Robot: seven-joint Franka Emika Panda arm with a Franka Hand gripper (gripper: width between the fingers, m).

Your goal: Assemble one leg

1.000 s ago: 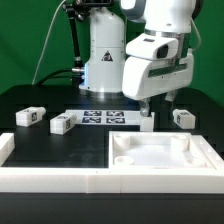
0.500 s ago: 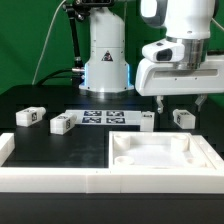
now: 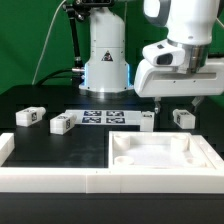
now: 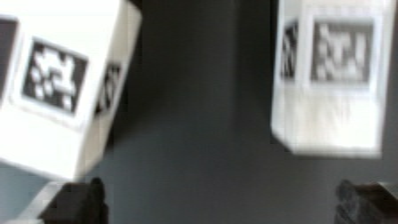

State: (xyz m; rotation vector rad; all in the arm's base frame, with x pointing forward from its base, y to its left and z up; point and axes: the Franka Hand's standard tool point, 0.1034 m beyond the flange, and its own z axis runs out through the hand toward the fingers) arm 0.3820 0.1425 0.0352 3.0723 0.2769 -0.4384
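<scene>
My fingers would miss over bare dark table; my gripper must move about 4 cm across to a tagged leg and lower about 3 cm before closing.
Four small white legs with black-and-white tags lie on the black table: two at the exterior view's left [image 3: 29, 117] [image 3: 63, 123], one by the middle [image 3: 147, 120] and one at the right [image 3: 183, 117]. My gripper [image 3: 178, 104] hangs open and empty just above the table, between the middle leg and the right leg. In the wrist view my gripper [image 4: 222, 205] shows bare dark table between its fingertips [image 4: 71, 205], with one tagged leg [image 4: 63, 85] on one side and another [image 4: 329, 70] on the other. The jaws touch neither leg.
The large white square tabletop panel [image 3: 160, 172] with round recesses lies in front at the exterior view's right. A white rail [image 3: 50, 180] runs along the front and left. The marker board [image 3: 105, 117] lies before the arm's base [image 3: 105, 60].
My gripper has moved toward the exterior view's right, from over the middle leg to the gap between the middle and right legs. The legs have not moved.
</scene>
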